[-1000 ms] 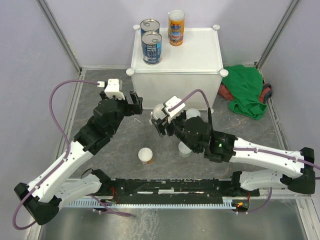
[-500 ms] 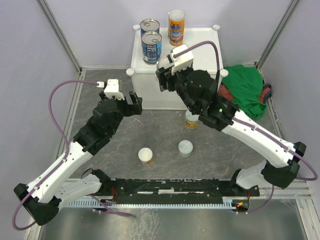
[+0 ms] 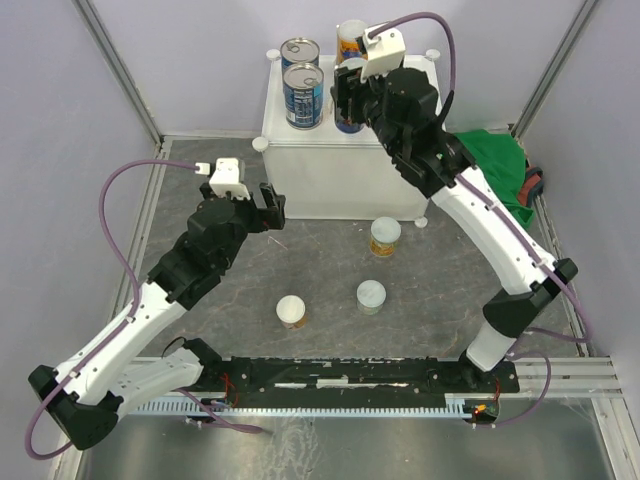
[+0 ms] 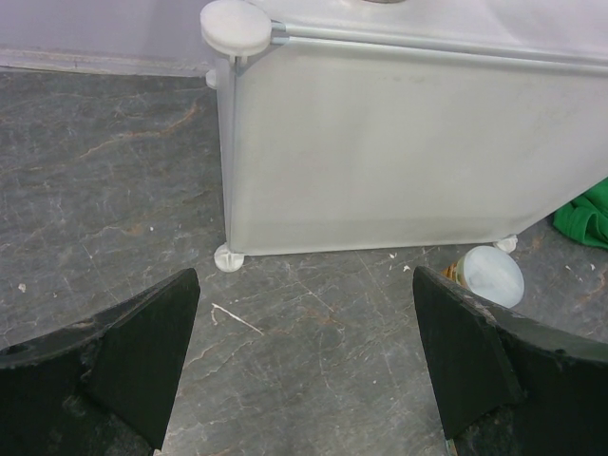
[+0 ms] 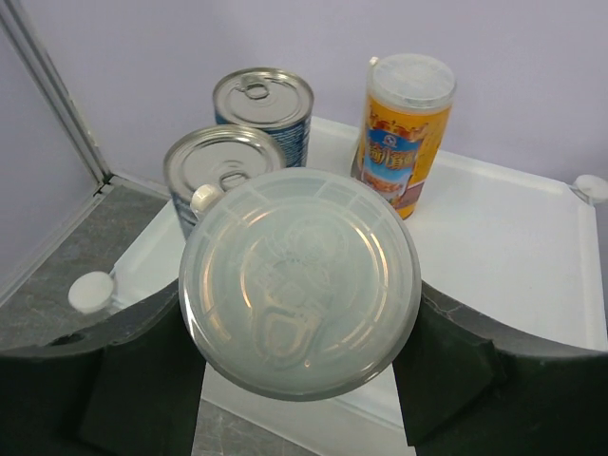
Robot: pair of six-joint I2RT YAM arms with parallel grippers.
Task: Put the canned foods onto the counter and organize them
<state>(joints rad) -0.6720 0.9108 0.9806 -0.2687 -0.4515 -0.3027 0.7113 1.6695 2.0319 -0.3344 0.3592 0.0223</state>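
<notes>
I should keep holding the pale-lidded can with my right gripper and move it about 11 cm outward, toward the orange-labelled can (image 5: 404, 128), and about 6 cm down before letting go. It would fall near the counter's front edge if I opened now.
My right gripper (image 3: 349, 103) is shut on a can with a pale translucent lid (image 5: 299, 280) and holds it above the front part of the white counter (image 3: 400, 110). Behind it on the counter (image 5: 494, 237) stand two dark blue cans (image 5: 263, 104) (image 5: 220, 166) and a tall orange-labelled can (image 5: 404, 128). Three pale-lidded cans (image 3: 385, 238) (image 3: 371, 296) (image 3: 292, 311) stand on the grey floor in front of the counter. My left gripper (image 3: 270, 208) (image 4: 304, 361) hangs open and empty over the floor, facing the counter's front wall (image 4: 380, 161).
A green cloth (image 3: 495, 190) lies on the floor to the right of the counter. Round knobs (image 4: 236, 27) mark the counter's corners. Lilac walls with metal posts close in the back. One floor can (image 4: 489, 275) shows beside my left gripper's right finger.
My right arm has risen from low over the floor and carried the can up and back, over the counter. The left arm has not moved.
</notes>
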